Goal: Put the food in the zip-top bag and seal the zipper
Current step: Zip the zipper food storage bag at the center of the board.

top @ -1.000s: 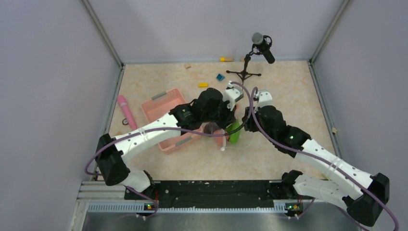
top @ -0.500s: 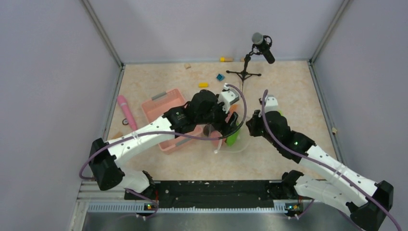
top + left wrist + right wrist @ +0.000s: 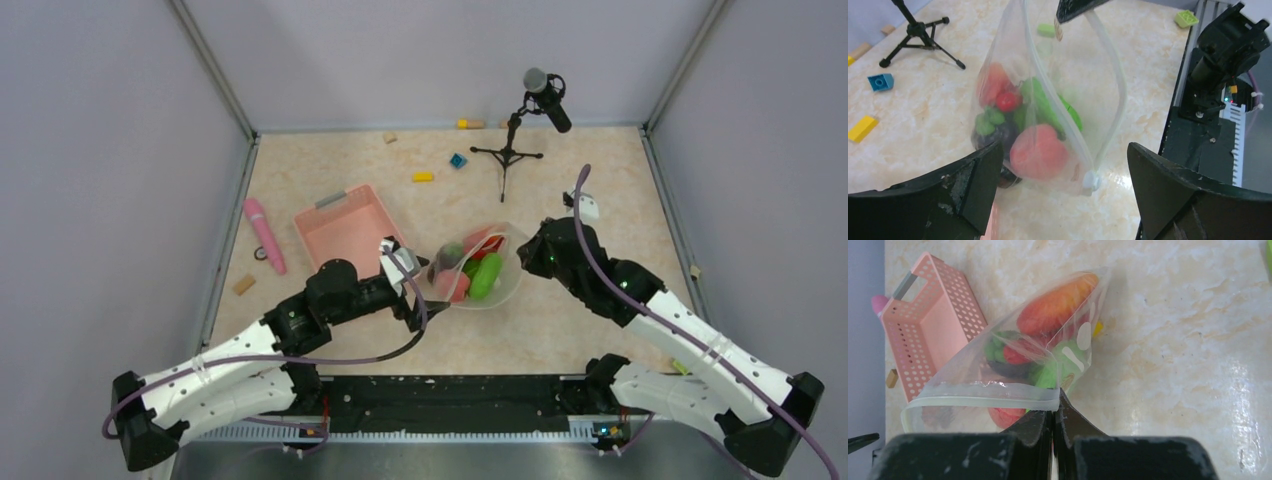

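I should next grab the bag's zipper end [image 3: 449, 299] [image 3: 1090, 177] with my left gripper, just behind the white slider. The slider then stays free to seal the bag.
The clear zip-top bag [image 3: 487, 270] stands on the table, held up at its right end, with the food inside. Through the plastic I see a pink-red piece [image 3: 1040, 150], a green cucumber [image 3: 1048, 105], a red chili [image 3: 1008, 100], an orange [image 3: 1058, 302] and a dark fruit [image 3: 998, 135]. My right gripper [image 3: 1055, 405] is shut on the end of the zipper [image 3: 978, 402]. The bag's mouth gapes in a loop, and the white slider [image 3: 1090, 180] sits at its near end. My left gripper [image 3: 1064, 147] is open, just short of the bag and not touching it.
The pink basket [image 3: 345, 235] lies left of the bag, with a pink stick [image 3: 265, 235] beyond it. A microphone stand [image 3: 510, 150], a yellow block [image 3: 423, 177] and a blue block [image 3: 458, 160] stand behind. The right gripper is holding the bag.
My left gripper opened, let go of the bag and drew back toward the near left. My right gripper shut on the zipper's end and shifted right with it.
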### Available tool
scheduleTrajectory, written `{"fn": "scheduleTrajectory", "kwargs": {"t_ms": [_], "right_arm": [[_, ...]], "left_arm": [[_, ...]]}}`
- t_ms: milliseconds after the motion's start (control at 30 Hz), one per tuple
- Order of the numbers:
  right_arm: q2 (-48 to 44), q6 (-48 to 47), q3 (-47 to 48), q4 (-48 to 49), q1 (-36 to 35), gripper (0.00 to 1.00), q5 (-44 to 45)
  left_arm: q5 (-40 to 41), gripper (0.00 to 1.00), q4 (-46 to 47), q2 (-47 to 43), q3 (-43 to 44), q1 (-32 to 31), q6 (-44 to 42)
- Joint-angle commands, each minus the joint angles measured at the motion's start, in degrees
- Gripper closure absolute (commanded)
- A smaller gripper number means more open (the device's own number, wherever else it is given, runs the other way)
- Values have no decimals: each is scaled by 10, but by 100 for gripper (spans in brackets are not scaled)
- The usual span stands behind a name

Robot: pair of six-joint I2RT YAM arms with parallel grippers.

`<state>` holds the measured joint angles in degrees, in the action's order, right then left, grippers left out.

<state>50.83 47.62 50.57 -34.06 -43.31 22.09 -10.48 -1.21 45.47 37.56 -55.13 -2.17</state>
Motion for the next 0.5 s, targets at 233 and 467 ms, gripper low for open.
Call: {"fn": "scheduleTrajectory", "kwargs": {"t_ms": [233, 467], "right_arm": [[11, 24, 58, -46, 6, 100, 23], [15, 14, 50, -46, 7, 100, 3]], "left_arm": [[-34, 2, 253, -43, -211, -1, -10], [13, 7, 330, 41, -219, -1, -22]]}}
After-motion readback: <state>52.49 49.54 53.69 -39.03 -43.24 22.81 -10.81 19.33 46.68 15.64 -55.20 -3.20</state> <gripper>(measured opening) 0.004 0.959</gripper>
